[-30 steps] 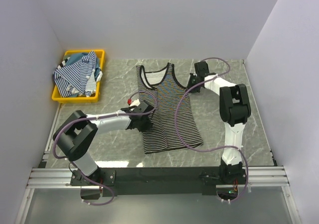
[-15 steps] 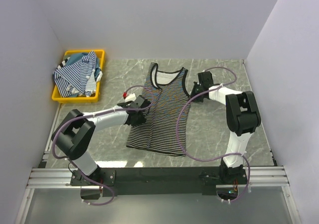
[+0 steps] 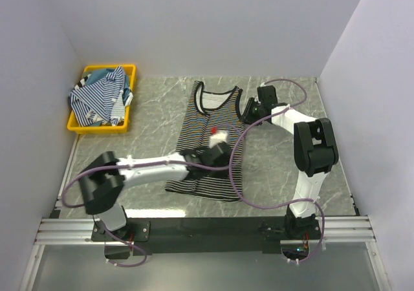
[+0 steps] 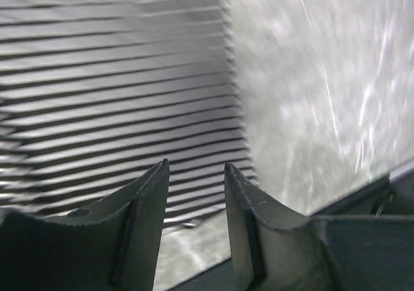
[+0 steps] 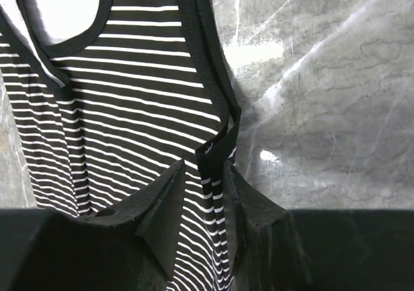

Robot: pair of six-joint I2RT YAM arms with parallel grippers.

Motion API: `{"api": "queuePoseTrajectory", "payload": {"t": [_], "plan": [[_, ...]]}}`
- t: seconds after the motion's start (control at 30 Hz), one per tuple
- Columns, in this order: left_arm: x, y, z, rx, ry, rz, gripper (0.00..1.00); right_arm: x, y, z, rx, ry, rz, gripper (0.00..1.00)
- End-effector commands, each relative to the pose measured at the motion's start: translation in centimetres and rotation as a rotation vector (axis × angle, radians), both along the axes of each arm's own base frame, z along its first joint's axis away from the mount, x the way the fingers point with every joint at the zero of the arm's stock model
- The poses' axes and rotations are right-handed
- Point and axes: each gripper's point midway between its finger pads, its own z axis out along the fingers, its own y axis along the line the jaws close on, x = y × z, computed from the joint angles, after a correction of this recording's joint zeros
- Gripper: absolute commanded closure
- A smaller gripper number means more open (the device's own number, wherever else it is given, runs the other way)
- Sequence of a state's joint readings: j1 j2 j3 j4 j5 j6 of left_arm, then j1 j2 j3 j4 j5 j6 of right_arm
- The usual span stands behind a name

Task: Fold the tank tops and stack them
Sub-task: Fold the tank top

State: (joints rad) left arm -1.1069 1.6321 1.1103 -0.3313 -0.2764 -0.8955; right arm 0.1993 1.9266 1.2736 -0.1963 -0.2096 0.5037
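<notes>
I will next use my left gripper to grab the tank top's hem corner [image 3: 239,199] [image 4: 251,181] on my right gripper's side. Then I can fold that side edge of the tank top inward.
The black tank top [image 3: 204,113] with thin white stripes lies flat in the middle of the table, neck to the back. My left gripper [image 3: 223,150] hovers over its lower right part. In the left wrist view the left gripper [image 4: 196,168] stands open, nothing between its fingers, the striped cloth [image 4: 116,77] and its hem below. My right gripper [image 3: 248,112] is at the top's right shoulder. In the right wrist view the right gripper [image 5: 206,168] has its jaws apart, and a raised fold of the black-edged tank top [image 5: 129,97] stands between them against the right finger.
A yellow bin [image 3: 100,127] at the back left holds blue-and-white striped tops [image 3: 97,97] with a bit of teal cloth [image 3: 97,76]. A purple cable [image 3: 236,168] loops across the tank top's right side. White walls close in the marble table on three sides.
The tank top was turned a little, its neck moving to the right and its hem to the left, and laid flatter. My left gripper let go of its left side and swung right over its lower part. Both grippers opened.
</notes>
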Motion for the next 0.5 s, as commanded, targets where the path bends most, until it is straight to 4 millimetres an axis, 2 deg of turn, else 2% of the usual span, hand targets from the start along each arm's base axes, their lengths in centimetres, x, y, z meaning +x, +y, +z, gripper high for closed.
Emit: {"api": "queuePoseTrajectory", "payload": {"t": [0.0,0.03,0.17,0.2,0.47], "plan": [[-2.8,-4.0,-0.8,-0.004,0.012,-0.094,0.54,0.7,0.2,1.1,0.002,-0.027,0.015,0.63],[-3.1,-4.9,-0.5,-0.018,0.008,-0.106,0.53,0.5,-0.1,0.8,-0.014,-0.02,0.008,0.64],[-4.4,-6.5,-1.2,-0.009,0.008,-0.14,0.5,0.0,-0.8,0.1,-0.032,-0.004,-0.004,0.64],[-4.6,-6.7,-1.8,0.011,0.007,-0.142,0.5,-0.1,-0.9,0.1,-0.033,-0.004,-0.002,0.64],[-5.8,-7.9,-2.6,0.043,0.0,-0.165,0.51,-0.4,-1.3,-0.7,-0.04,0.008,-0.011,0.64]]}}
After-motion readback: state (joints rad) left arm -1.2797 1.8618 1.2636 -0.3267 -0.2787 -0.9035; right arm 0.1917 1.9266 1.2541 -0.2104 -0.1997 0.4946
